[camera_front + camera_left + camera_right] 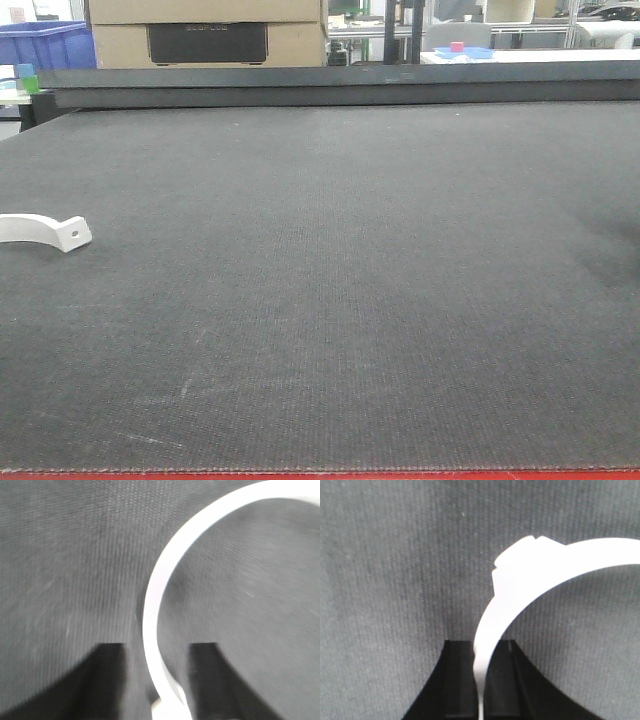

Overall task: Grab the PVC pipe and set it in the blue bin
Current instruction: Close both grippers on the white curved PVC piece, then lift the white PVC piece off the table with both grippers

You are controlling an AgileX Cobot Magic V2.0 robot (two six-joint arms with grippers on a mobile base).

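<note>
My left gripper will next grab the curved PVC pipe by its curved section point(157, 667) for the blue bin.
In the right wrist view a white curved PVC pipe point(530, 575) arches up and to the right above the dark mat, and my right gripper point(481, 647) is shut on its lower end. A second white arch point(155, 595) runs between the fingers of my left gripper point(156, 647), which is open with a gap on each side; this view is blurred. The front view shows a white arched piece with a holed flat tab point(50, 230) lying at the mat's left edge, partly cut off. A blue bin point(45, 45) stands beyond the far left corner. Neither gripper appears in the front view.
The dark woven mat point(340, 300) covers the whole table, with a raised dark rail point(340, 85) along its far edge. Cardboard boxes point(205, 30) stand behind the rail. A blue tray with a pink block point(462, 50) sits further back on the right.
</note>
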